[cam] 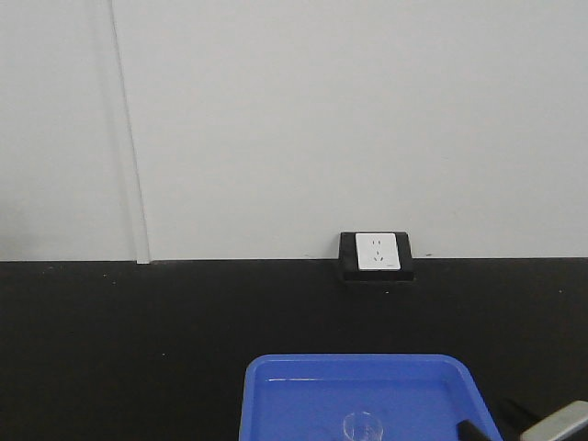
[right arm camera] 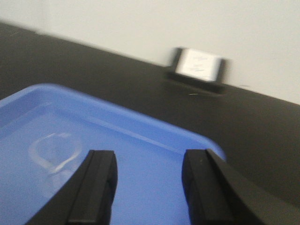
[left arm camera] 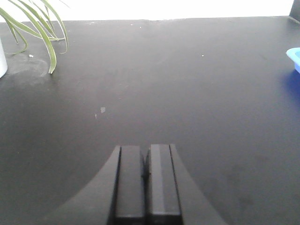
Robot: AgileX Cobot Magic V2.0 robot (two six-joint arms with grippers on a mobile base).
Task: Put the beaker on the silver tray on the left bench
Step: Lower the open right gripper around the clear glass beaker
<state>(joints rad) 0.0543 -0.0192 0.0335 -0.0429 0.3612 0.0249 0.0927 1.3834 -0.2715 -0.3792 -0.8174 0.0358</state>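
The beaker can go to the silver tray once the robot's right gripper grips it by its glass side (cam: 363, 435), which comes next and leaves its rim (cam: 363, 414) free.
The small clear glass beaker (cam: 364, 427) stands upright in the bright blue tray (cam: 276, 404) at the bottom of the front view. In the right wrist view the beaker (right arm camera: 54, 154) is blurred, left of and beyond my left fingertip. My right gripper (right arm camera: 149, 164) is open and empty above the blue tray (right arm camera: 154, 187); a part of it shows at the front view's bottom right (cam: 514, 427). My left gripper (left arm camera: 146, 152) is shut and empty over the black worktop (left arm camera: 164, 84). The silver tray is out of view.
A white wall socket in a black housing (cam: 377, 253) sits at the back of the black worktop, against the white wall. Green plant leaves (left arm camera: 40, 28) and a white pot edge (left arm camera: 2, 61) are at the far left in the left wrist view. The blue tray's corner (left arm camera: 294, 56) shows at its right edge.
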